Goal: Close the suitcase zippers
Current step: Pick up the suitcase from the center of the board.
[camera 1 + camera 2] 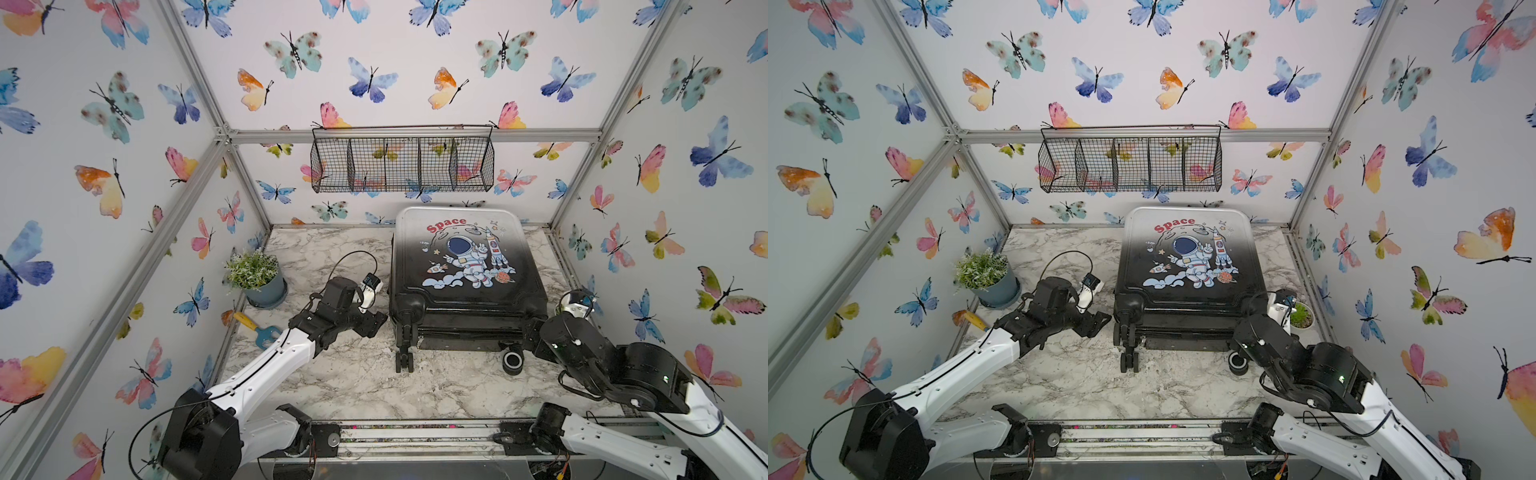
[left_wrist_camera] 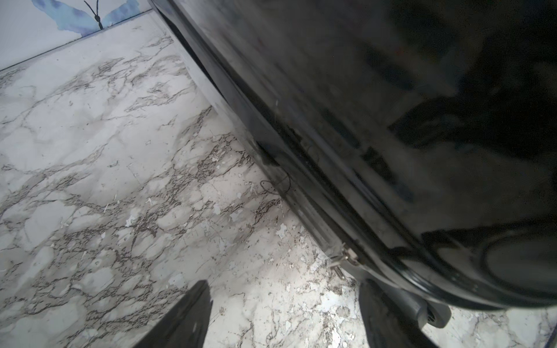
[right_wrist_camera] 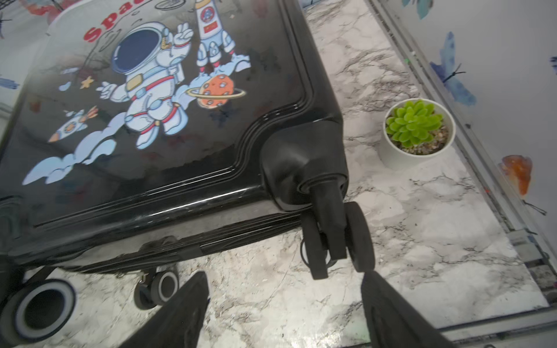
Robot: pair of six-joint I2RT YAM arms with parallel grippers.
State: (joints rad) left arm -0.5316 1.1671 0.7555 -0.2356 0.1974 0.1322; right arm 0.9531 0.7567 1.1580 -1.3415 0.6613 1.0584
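Note:
Next, my right gripper grabs the double wheel's stem, away from the metal pull, to hold the suitcase for closing zippers.
The suitcase point(image 1: 465, 257) lies flat on the marble table, astronaut side up, wheels toward the front, in both top views point(image 1: 1187, 257). The zipper band point(image 2: 304, 192) runs along its black side in the left wrist view, with a small metal pull point(image 2: 346, 259) near the corner. My left gripper point(image 2: 283, 304) stands open just short of that pull, nothing between its fingers point(image 2: 187, 316); from above it point(image 1: 374, 322) sits at the case's front left corner. My right gripper point(image 3: 284, 301) is open over bare table beside the front right double wheel point(image 3: 337, 238).
A leafy plant in a blue pot point(image 1: 259, 278) and a yellow-handled trowel point(image 1: 257, 328) lie at the left. A small white pot with a succulent point(image 3: 417, 132) stands right of the case. The black and grey round object point(image 1: 513, 363) at the front is one of the case's wheels. A wire basket point(image 1: 403, 160) hangs on the back wall.

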